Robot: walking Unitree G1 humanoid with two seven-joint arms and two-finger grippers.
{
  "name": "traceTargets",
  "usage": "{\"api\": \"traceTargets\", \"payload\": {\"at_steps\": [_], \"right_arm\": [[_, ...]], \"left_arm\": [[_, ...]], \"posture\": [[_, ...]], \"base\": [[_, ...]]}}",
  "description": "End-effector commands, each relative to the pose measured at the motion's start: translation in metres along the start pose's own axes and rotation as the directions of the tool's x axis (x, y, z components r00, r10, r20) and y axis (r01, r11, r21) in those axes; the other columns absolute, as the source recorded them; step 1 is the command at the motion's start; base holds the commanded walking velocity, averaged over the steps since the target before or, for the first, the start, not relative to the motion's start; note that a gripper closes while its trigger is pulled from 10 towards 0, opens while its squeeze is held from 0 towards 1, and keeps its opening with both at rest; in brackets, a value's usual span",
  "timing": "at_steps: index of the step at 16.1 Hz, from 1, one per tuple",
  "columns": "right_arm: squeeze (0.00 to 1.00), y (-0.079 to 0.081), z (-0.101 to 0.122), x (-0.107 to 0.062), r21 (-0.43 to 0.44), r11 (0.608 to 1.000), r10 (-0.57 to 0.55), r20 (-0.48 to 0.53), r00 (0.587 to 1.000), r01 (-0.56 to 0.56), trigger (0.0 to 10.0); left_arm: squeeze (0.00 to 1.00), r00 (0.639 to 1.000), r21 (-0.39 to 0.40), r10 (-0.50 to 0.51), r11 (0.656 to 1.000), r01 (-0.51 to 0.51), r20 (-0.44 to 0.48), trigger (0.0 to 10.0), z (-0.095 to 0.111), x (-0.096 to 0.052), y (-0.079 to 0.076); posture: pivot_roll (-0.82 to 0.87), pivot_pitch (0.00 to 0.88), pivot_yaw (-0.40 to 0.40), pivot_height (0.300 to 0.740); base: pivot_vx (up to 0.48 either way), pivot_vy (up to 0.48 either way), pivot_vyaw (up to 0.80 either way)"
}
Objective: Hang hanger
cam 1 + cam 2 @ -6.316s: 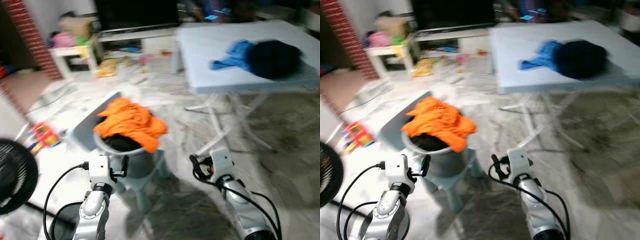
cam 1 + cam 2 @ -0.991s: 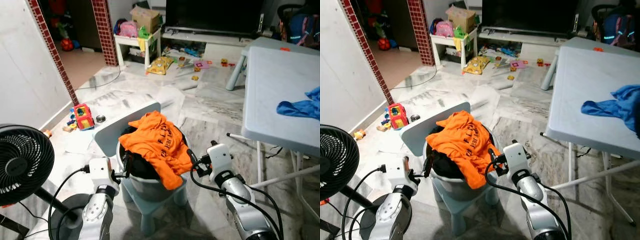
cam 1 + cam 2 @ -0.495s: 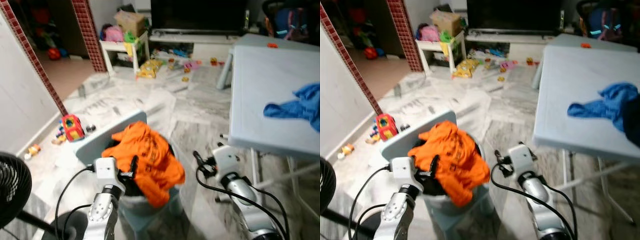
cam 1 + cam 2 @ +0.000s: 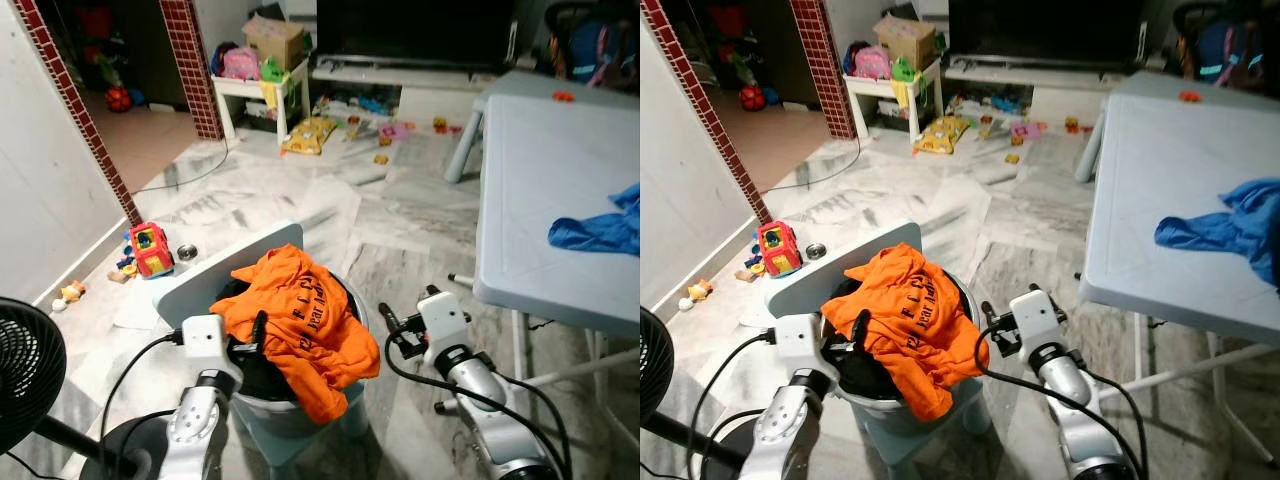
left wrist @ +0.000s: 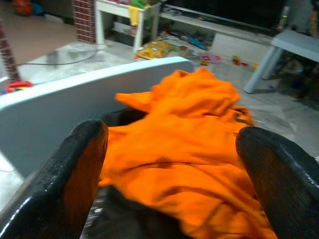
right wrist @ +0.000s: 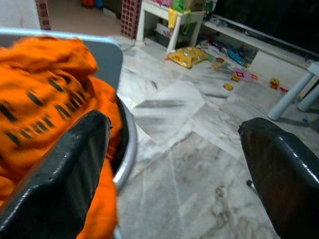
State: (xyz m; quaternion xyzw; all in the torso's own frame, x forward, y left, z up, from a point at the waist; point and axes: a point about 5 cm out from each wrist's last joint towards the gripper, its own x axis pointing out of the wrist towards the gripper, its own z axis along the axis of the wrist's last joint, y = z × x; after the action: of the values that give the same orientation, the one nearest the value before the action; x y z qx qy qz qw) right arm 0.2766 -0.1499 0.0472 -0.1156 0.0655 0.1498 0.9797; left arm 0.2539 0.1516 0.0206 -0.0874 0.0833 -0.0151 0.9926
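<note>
The left gripper grabs the T-shirt by the bunched fold (image 4: 242,303) that stands up beside its lettering next, since the orange T-shirt (image 4: 300,325) lies slack over the basket.
An orange T-shirt (image 4: 300,325) with dark lettering lies heaped over dark clothes in a round grey basket (image 4: 958,296) on a pale blue chair (image 4: 300,440). My left gripper (image 4: 260,333) is held out just in front of the basket's near rim, level with the shirt. In the left wrist view its two black fingers (image 5: 75,174) stand wide apart with the orange T-shirt (image 5: 189,149) beyond them, untouched. My right gripper (image 4: 392,334) hovers just right of the basket, open, and its fingers (image 6: 70,169) frame the basket rim (image 6: 127,149) and marble floor.
The pale blue chair's backrest stands behind the basket. To the right stands a grey folding table (image 4: 550,180) with a blue cloth (image 4: 600,230) on it. A black fan (image 4: 25,370) is at the left. Toys (image 4: 150,248) litter the floor near a brick pillar (image 4: 195,60).
The whole picture has shifted and sharpened, so the camera moved. Both arms keep the same forward pose beside the basket, and the orange shirt lies as before.
</note>
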Motion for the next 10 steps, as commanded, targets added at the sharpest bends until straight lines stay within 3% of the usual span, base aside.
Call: {"api": "traceTargets", "payload": {"at_steps": [1, 5, 7, 10], "right_arm": [[0.00, 0.000, 0.003, 0.000, -0.009, 1.000, 0.002, 0.014, 1.000, -0.002, 10.0], [0.00, -0.004, -0.002, -0.015, -0.020, 1.000, 0.011, -0.011, 1.000, -0.011, 10.0], [0.00, -0.005, -0.006, -0.024, -0.031, 0.999, 0.023, -0.032, 0.999, -0.024, 10.0], [0.00, -0.005, -0.006, -0.034, -0.034, 0.999, 0.021, -0.042, 0.999, -0.022, 10.0]], "left_arm": [[0.00, 0.999, 0.007, 0.030, 1.000, -0.030, -0.016, 10.0, 0.003, 0.006, 0.010], [0.00, 0.998, 0.009, 0.058, 0.998, -0.058, -0.033, 10.0, 0.012, 0.016, 0.024], [0.00, 0.997, 0.019, -0.007, 1.000, 0.009, -0.079, 10.0, 0.013, 0.025, 0.018], [0.00, 0.992, 0.028, -0.105, 0.994, 0.107, -0.063, 10.0, 0.020, 0.031, 0.005]], "posture": [[-0.09, 0.000, 0.027, 0.740], [-0.11, 0.000, -0.003, 0.740], [-0.12, 0.000, -0.015, 0.740], [-0.15, 0.000, -0.017, 0.740]], "base": [[0.000, 0.000, 0.00], [0.000, 0.000, 0.00], [0.000, 0.000, 0.00], [0.000, 0.000, 0.00]]}}
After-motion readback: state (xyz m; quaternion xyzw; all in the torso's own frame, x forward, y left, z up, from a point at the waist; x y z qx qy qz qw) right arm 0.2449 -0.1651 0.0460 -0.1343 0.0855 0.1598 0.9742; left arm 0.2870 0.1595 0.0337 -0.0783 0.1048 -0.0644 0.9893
